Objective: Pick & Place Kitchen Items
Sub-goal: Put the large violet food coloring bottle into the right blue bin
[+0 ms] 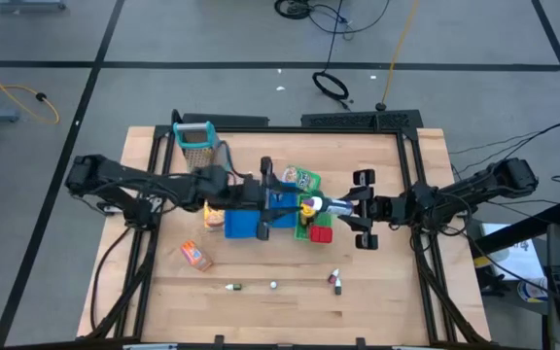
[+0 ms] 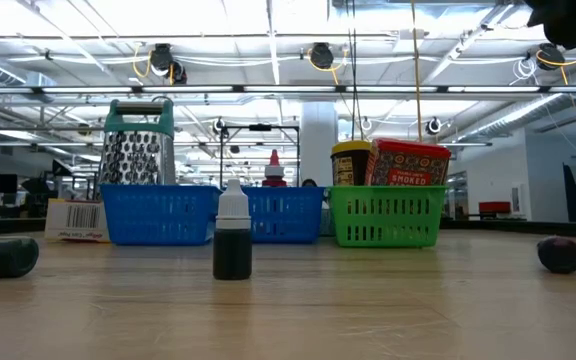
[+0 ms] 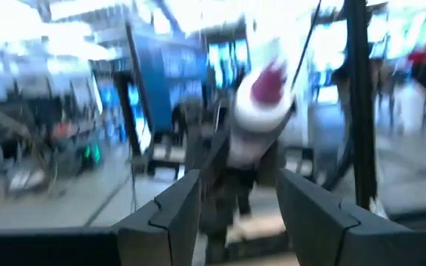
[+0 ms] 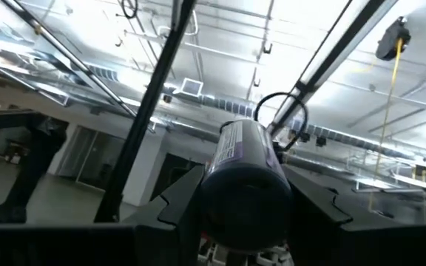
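Observation:
The bottle will go over from my right gripper to my left gripper next, and my left gripper will grab it just below its white cap.
My right gripper hovers to the right of the green tray, shut on a pale bottle with a white and purple label. In the tray stand a yellow-lidded jar and a red block. My left gripper hangs open over the blue tray, facing the right one. Nothing sits between its fingers; the blurred white bottle beyond them is farther off. On the table lie a green pouch, a yellow box, an orange packet and tiny bottles. My right gripper pinches the bottle's round sides between its two fingers. The bottle runs along the fingers, with its dark butt end toward the wrist. The fingers come from the table's right side, slanting upward. The bottle is lifted clear and tilts up toward the left.
A metal grater with a teal handle stands at the far left of the table. More tiny bottles lie toward the near edge; one stands upright. Bare wood lies along the near edge.

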`<state>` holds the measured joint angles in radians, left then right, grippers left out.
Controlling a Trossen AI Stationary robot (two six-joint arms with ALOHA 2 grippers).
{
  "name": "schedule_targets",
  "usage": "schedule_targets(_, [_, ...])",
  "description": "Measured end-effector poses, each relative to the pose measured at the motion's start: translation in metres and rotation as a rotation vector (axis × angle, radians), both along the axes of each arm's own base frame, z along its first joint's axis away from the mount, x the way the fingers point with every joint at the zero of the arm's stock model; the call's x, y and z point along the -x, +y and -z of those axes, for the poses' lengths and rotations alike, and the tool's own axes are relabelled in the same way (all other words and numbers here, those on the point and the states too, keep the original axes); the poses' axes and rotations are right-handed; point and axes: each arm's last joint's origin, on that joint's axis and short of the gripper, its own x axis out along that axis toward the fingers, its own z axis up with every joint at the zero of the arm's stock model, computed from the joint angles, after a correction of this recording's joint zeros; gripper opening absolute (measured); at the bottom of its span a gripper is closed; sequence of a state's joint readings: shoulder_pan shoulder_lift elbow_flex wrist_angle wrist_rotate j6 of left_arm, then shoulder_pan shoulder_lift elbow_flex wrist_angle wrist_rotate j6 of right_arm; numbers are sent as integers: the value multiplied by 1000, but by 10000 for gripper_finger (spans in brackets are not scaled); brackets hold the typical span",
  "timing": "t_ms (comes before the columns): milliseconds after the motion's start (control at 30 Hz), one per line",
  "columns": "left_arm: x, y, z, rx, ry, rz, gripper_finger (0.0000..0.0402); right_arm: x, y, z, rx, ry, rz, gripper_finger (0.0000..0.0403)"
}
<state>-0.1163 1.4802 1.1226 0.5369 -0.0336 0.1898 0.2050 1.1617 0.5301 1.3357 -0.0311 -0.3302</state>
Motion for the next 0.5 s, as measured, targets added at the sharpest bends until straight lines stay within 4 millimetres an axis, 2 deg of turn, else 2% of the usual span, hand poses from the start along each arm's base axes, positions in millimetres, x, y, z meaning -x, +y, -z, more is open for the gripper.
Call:
schedule_targets(67, [0,2,8,-1,-76,35,179,-2,0,2,3,7,2,138])
schedule_targets(333, [-21,7,40,2,-146,60,179,-16,-1,1,10,-5,25,138])
schedule_targets(500, [-27,7,41,-2,-252,83,179,-29,-3,1,11,10,40,138])
